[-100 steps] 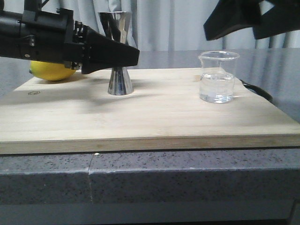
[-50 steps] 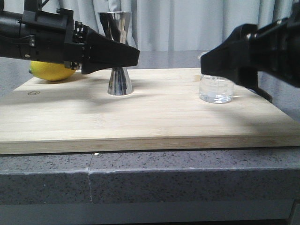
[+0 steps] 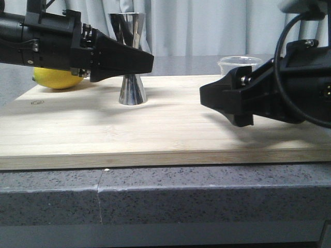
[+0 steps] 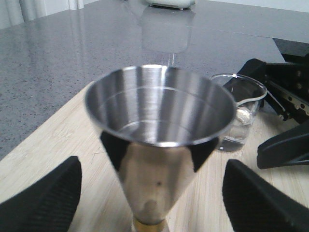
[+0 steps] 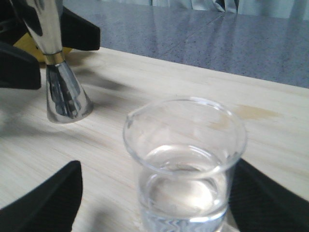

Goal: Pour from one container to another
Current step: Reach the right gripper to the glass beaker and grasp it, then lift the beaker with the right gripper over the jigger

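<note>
My right gripper will close now, because the clear glass beaker (image 5: 186, 159) stands low between its open fingers in the right wrist view.
The steel jigger (image 3: 132, 89) stands upright on the wooden board's back left. My left gripper (image 3: 148, 62) is level with its brass waist. In the left wrist view the jigger (image 4: 159, 106) stands between the open fingers (image 4: 43, 203), touching neither. The clear glass beaker (image 5: 186, 159), about half full of clear liquid, stands on the board's right. My right gripper (image 5: 157, 205) is open around it, one finger (image 5: 43, 203) well clear, the other close beside the glass. From the front the right gripper (image 3: 207, 98) hides all but the beaker's rim (image 3: 239, 60).
A yellow lemon (image 3: 54, 78) lies at the back left corner of the wooden board (image 3: 165, 134), behind my left gripper. The board rests on a grey speckled counter (image 3: 207, 196), its front edge close to the counter's edge. Curtains hang behind.
My right gripper has come down from the upper right and forward, so its fingers now flank the beaker and cover most of it from the front. The left gripper and jigger have not moved.
</note>
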Robot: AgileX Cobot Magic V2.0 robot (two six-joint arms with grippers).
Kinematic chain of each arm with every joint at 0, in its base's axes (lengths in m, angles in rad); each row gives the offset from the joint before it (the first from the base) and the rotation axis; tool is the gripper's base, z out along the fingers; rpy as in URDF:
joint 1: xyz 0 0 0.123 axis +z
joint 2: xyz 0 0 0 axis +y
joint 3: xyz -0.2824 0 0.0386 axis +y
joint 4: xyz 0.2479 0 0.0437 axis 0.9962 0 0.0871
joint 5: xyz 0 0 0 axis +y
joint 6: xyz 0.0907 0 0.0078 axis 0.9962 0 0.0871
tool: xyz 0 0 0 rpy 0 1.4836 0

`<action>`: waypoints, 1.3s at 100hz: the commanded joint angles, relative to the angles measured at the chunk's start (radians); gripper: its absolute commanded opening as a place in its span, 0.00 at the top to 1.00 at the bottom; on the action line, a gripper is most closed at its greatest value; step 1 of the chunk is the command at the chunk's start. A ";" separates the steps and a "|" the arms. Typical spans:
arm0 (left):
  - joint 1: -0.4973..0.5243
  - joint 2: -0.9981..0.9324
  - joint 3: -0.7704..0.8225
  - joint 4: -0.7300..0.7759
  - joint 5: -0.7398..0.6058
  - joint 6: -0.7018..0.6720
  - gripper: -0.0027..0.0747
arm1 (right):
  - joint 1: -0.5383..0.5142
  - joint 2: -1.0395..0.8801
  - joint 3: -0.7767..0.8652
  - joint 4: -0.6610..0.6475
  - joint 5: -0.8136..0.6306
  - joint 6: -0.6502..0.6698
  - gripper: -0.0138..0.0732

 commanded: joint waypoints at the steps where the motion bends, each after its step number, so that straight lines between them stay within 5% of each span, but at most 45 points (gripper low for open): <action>1: -0.007 -0.042 -0.026 -0.090 0.071 0.001 0.26 | 0.000 -0.010 -0.018 0.002 -0.106 -0.018 0.22; 35: -0.007 -0.042 -0.026 -0.090 0.071 0.001 0.26 | 0.000 -0.010 -0.018 0.013 -0.100 -0.018 0.48; 65: -0.007 -0.042 -0.026 -0.090 0.071 0.001 0.26 | 0.000 -0.023 -0.025 0.055 -0.092 -0.018 0.48; 102: -0.007 -0.042 -0.026 -0.090 0.071 0.001 0.27 | 0.000 -0.069 -0.142 0.047 0.082 -0.018 0.48; 130: -0.007 -0.042 -0.026 -0.090 0.071 -0.005 0.52 | 0.000 -0.069 -0.155 0.047 0.084 -0.018 0.48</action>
